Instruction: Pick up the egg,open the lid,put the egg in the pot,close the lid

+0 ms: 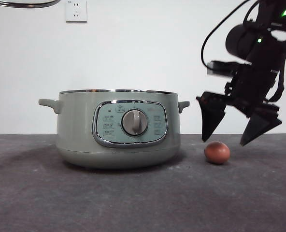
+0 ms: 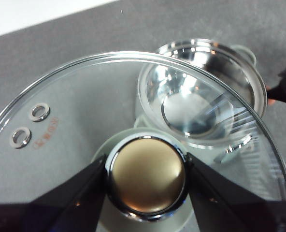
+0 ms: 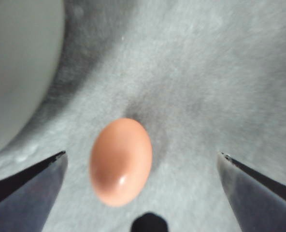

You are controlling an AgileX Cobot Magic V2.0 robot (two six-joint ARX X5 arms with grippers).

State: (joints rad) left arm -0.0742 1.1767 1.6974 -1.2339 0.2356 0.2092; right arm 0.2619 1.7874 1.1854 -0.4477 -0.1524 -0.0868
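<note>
The egg needs to go in the pot (image 1: 116,128), so my right gripper will next grip the egg by its rounded middle (image 1: 217,152).
The reddish-brown egg (image 1: 217,152) lies on the dark table to the right of the sage-green pot (image 1: 116,128). My right gripper (image 1: 239,137) hangs just above the egg, jaws open wide to either side; in the right wrist view the egg (image 3: 120,161) lies on the table between the open jaws (image 3: 140,166). My left gripper (image 2: 145,176) is shut on the knob (image 2: 145,175) of the glass lid (image 2: 75,111), held high to the left of the open pot (image 2: 201,92). Only the lid's rim (image 1: 22,4) shows at the front view's top left corner.
A white wall with a socket (image 1: 76,10) stands behind the table. The dark table surface (image 1: 133,198) stretches in front of the pot. The pot's side (image 3: 17,67) lies close beside the egg in the right wrist view.
</note>
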